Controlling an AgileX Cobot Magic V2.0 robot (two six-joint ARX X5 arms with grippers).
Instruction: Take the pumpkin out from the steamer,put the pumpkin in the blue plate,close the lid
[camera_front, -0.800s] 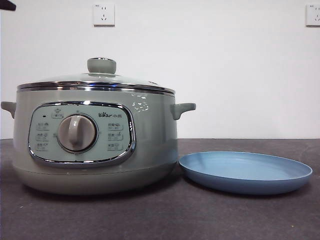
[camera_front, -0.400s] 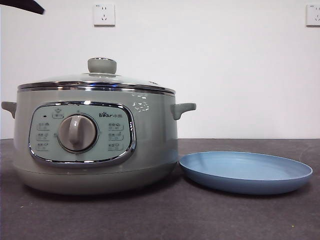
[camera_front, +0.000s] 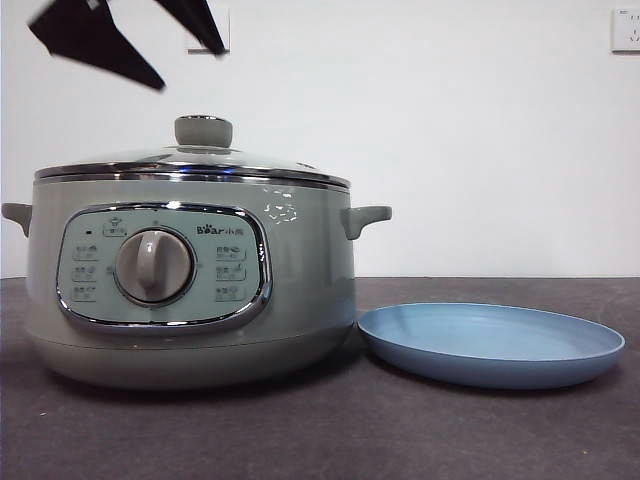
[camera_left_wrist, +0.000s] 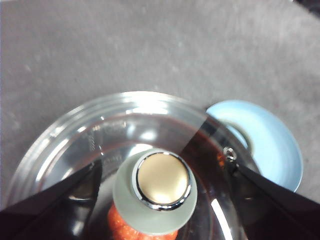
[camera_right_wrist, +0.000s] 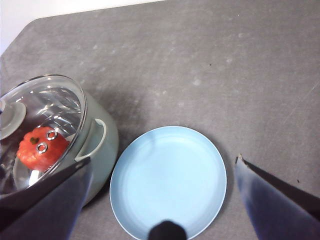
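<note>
The glass lid spreads far wider than my open fingers. My left gripper should next grab the lid by its narrow green knob (camera_front: 203, 132) (camera_left_wrist: 156, 192).
The sage-green steamer (camera_front: 190, 290) stands on the left of the table with its glass lid (camera_front: 190, 165) on. Through the glass the orange pumpkin (camera_right_wrist: 40, 147) shows inside, also visible beside the knob in the left wrist view (camera_left_wrist: 120, 225). My left gripper (camera_front: 190, 68) hangs open above the lid's green knob (camera_left_wrist: 160, 190), one jaw on each side and not touching it. The blue plate (camera_front: 490, 345) lies empty to the right of the steamer. High over the plate (camera_right_wrist: 167, 180), my right gripper (camera_right_wrist: 163, 159) is open and holds nothing.
Dark grey table (camera_front: 320, 430) runs in front of the pot and the plate. One side handle of the steamer (camera_front: 365, 218) sticks out toward the plate. A white wall with sockets (camera_front: 208, 30) stands behind.
My left gripper has come down from the top left corner of the front view toward the lid knob. Steamer, lid and plate have not moved.
</note>
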